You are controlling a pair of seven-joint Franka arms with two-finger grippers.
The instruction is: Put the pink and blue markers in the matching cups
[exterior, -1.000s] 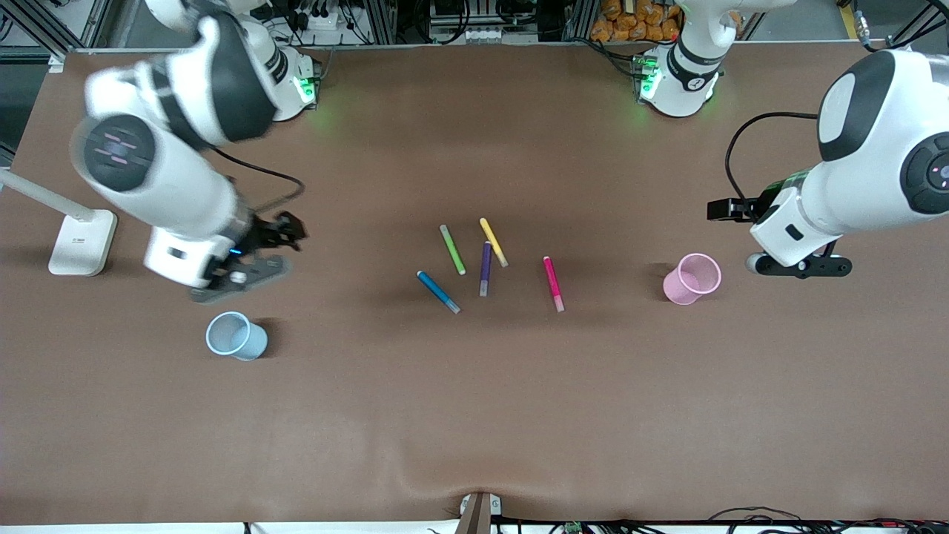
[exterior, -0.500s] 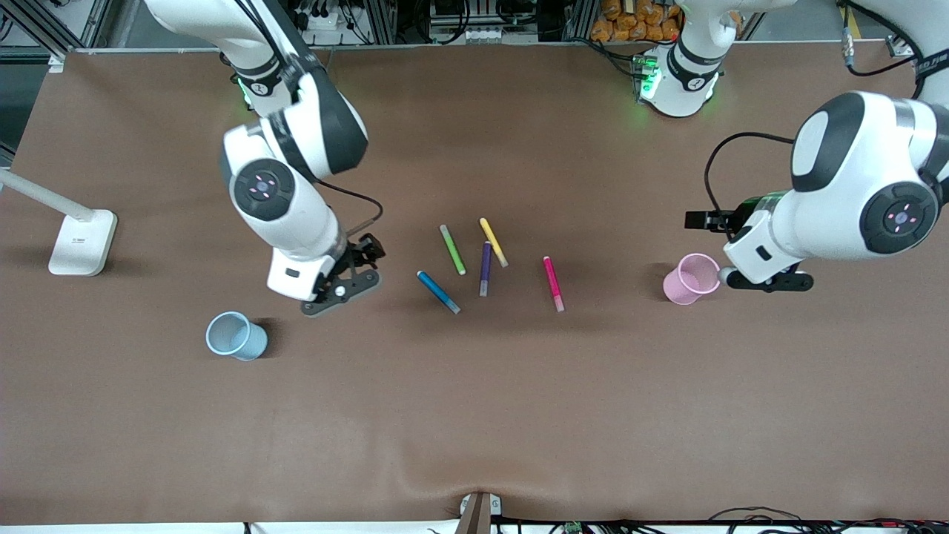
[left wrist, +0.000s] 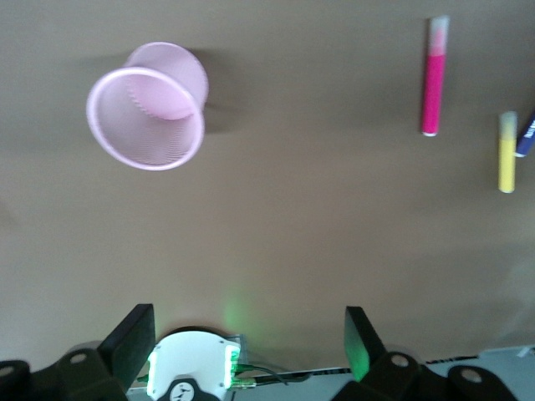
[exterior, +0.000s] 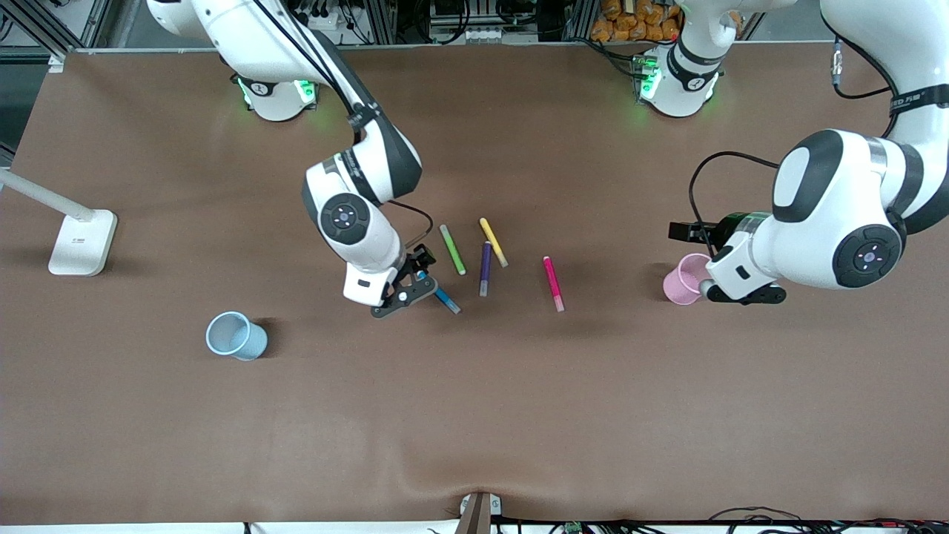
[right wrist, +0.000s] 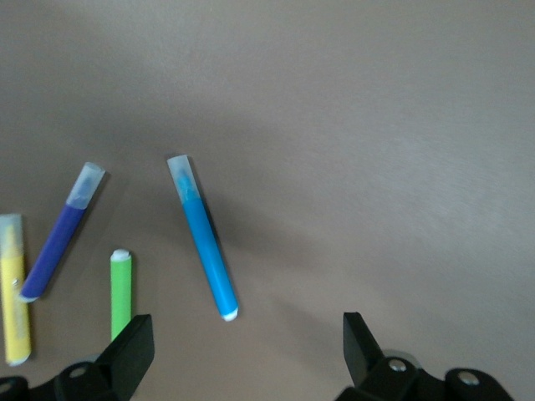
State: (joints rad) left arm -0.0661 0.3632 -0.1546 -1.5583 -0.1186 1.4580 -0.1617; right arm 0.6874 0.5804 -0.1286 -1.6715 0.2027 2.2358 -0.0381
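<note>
I should grab the blue marker next with my right gripper by its white-tipped end (right wrist: 226,307). Then the blue marker's translucent end (right wrist: 184,177) stays free to go into the light blue cup.
The blue marker (exterior: 445,300) lies on the brown table, partly under my right gripper (exterior: 404,294), which is open above its end. In the right wrist view the blue marker (right wrist: 205,242) lies just ahead of the open right gripper (right wrist: 248,342). The pink marker (exterior: 553,283) lies toward the left arm's end of the pen group. The pink cup (exterior: 686,280) stands upright beside my open, empty left gripper (exterior: 744,291). The left wrist view shows the pink cup (left wrist: 146,109), the pink marker (left wrist: 434,83) and the left gripper (left wrist: 247,338). The light blue cup (exterior: 236,336) stands toward the right arm's end.
A green pen (exterior: 452,250), a yellow pen (exterior: 493,242) and a purple pen (exterior: 485,268) lie between the blue and pink markers. A white lamp base (exterior: 81,241) stands at the right arm's end of the table.
My right arm has swept from near the light blue cup across to the blue marker. My left gripper has moved in beside the pink cup. No object has moved.
</note>
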